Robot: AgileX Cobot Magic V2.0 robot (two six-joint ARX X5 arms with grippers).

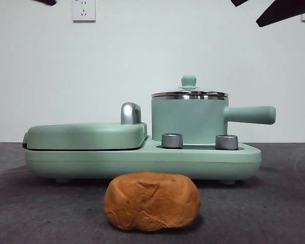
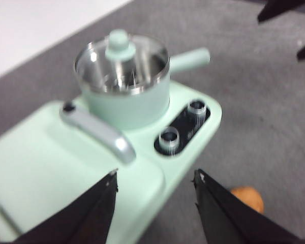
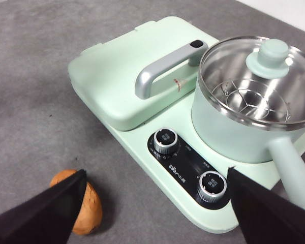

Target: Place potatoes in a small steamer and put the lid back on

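Note:
The glass lid spreads wide and flat across the pot (image 1: 189,119), so the left gripper should next grab it by its narrow green knob (image 1: 188,81).
The orange-brown potato lump (image 1: 152,201) lies on the grey table in front of the appliance; it also shows in the right wrist view (image 3: 86,208) and at the edge of the left wrist view (image 2: 249,197). The mint-green steamer pot (image 1: 189,119) stands on the appliance's right side, handle (image 1: 250,115) pointing right, with the glass lid (image 1: 189,93) on it. The pot and lid show in the left wrist view (image 2: 128,99) and right wrist view (image 3: 246,129). My left gripper (image 2: 155,178) is open above the appliance. My right gripper (image 3: 155,178) is open above the table near the knobs.
The flat green griddle (image 1: 86,135) with a chrome handle (image 1: 130,113) sits shut on the appliance's left side. Two steel knobs (image 1: 172,140) stand on the front of the base (image 1: 142,160). A white wall with a socket (image 1: 84,10) is behind.

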